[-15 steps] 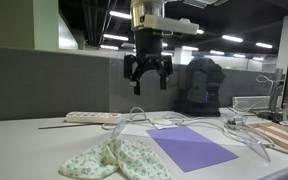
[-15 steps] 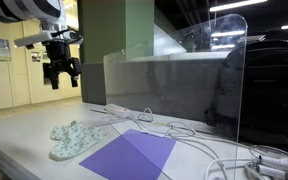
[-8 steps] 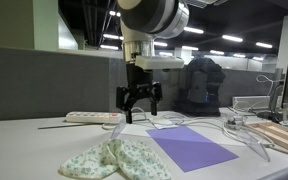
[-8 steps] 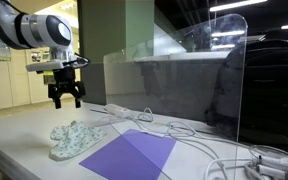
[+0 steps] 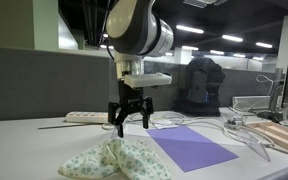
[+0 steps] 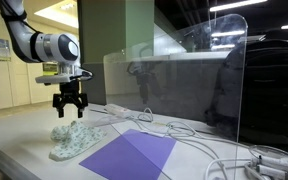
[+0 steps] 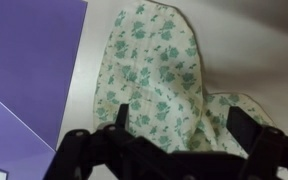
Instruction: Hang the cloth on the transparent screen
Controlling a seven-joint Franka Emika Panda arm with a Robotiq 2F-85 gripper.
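Observation:
The cloth should be picked up next by its raised fold with my gripper. Both sides will then hang free to drape over the transparent screen [image 6: 179, 85].
A pale cloth with a green flower print [image 5: 114, 160] lies crumpled on the white table; it also shows in the other exterior view [image 6: 76, 138] and fills the wrist view [image 7: 159, 75]. My gripper [image 5: 128, 124] hangs open and empty just above the cloth, also seen from the other side [image 6: 68, 109]. In the wrist view the gripper [image 7: 179, 125] has its fingers spread either side of the cloth's folds, apart from it. The transparent screen [image 6: 179, 85] stands upright behind the cloth, and it shows faintly in an exterior view [image 5: 184, 90].
A purple sheet [image 5: 191, 147] lies flat on the table beside the cloth, also visible in the wrist view [image 7: 29, 70]. White cables [image 6: 214, 150] trail across the table. A power strip [image 5: 89, 117] lies at the back. A dark backpack [image 6: 269, 95] sits behind the screen.
My gripper has come down from high above the table to just over the cloth, still open. The cloth has not moved.

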